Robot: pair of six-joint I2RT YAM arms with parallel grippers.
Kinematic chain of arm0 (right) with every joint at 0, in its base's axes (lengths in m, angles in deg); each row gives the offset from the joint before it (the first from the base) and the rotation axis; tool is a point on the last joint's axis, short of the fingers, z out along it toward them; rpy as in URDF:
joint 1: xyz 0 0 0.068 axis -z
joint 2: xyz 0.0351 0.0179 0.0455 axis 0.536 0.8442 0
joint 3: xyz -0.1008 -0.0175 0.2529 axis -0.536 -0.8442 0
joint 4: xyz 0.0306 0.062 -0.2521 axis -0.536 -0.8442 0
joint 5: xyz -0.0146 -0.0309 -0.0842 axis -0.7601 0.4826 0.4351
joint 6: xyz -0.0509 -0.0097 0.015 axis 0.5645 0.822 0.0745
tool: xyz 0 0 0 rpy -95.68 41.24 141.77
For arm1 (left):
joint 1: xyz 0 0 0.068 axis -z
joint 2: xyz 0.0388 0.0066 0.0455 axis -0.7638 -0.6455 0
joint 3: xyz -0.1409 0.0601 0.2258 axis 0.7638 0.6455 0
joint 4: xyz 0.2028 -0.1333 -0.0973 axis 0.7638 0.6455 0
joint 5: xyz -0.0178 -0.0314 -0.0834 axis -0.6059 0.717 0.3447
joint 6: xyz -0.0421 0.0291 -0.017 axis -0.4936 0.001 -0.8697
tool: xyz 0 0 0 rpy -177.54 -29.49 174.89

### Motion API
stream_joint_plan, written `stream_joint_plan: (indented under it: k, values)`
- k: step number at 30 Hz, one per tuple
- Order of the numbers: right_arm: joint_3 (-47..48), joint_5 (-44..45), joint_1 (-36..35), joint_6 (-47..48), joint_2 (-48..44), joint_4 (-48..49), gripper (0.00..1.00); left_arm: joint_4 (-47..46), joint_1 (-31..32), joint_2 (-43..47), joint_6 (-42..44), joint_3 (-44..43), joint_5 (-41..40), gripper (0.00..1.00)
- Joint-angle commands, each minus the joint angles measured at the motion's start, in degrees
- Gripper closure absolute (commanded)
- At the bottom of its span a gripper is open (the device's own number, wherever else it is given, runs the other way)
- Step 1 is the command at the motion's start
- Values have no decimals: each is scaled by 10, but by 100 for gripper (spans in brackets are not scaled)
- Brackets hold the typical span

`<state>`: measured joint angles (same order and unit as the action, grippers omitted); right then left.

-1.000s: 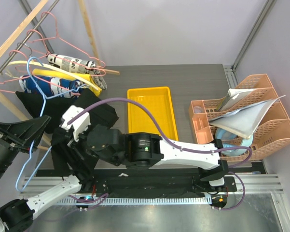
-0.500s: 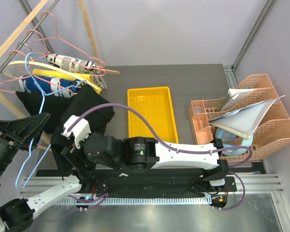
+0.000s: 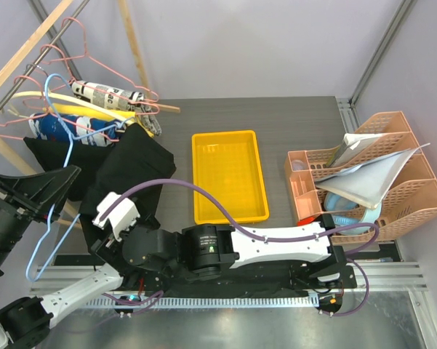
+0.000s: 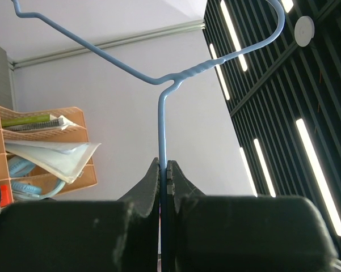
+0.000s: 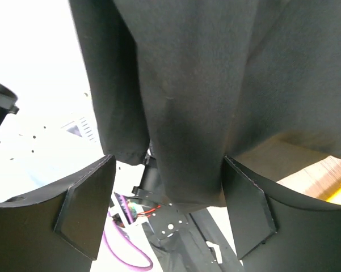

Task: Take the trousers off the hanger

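Observation:
I will grab the loose fold at their near end (image 3: pixel 94 234) with my right gripper to pull the black trousers (image 3: pixel 131 171) off the hanger. This leaves the wire free.
The black trousers (image 3: pixel 131 171) hang above the left of the table. The blue wire hanger (image 3: pixel 58 156) stands just to their left, and I cannot tell whether they still touch. My left gripper (image 3: pixel 58 190) is shut on the hanger (image 4: pixel 161 113), whose wire runs up from between the fingertips (image 4: pixel 153 175). My right gripper (image 3: pixel 109 238) hovers at the near end of the trousers. In the right wrist view the gripper (image 5: pixel 167 209) stands open, and a fold of the trousers (image 5: pixel 187 102) hangs loose between its fingers (image 5: pixel 85 209).
A yellow tray (image 3: pixel 229 211) sits mid-table. An orange file rack (image 3: pixel 393 196) with papers stands at the right. A metal rail on a wooden frame (image 3: pixel 29 47) at the back left carries pink hangers, with rolled clothes (image 3: pixel 105 94) and another dark cloth (image 3: pixel 43 156) below it.
My right gripper has opened, let go of the trousers and drawn back toward the near edge. The trousers still hang above the table. The left gripper keeps its hold on the hanger.

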<state>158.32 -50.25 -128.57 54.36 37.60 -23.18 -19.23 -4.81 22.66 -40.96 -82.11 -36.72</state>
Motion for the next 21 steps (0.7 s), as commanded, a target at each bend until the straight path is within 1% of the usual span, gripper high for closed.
stream_joint_plan:
  k: [1,4,11,15,18,21]
  values:
    - [-12,40,3,-18,-4,3,21,-84,2,-14,-6,-15,13,100]
    - [-15,45,3,-21,3,3,20,-87,2,-15,-7,-16,13,100]
    - [-32,140,2,-43,7,-4,18,-90,2,-18,-8,-19,14,100]
    - [-31,133,3,-43,13,5,18,-89,1,-17,-13,-16,18,100]
    - [-28,111,2,-29,22,31,13,-90,2,-16,-14,-11,18,100]
    - [-21,108,2,-28,30,40,10,-90,2,-15,-15,-9,19,100]
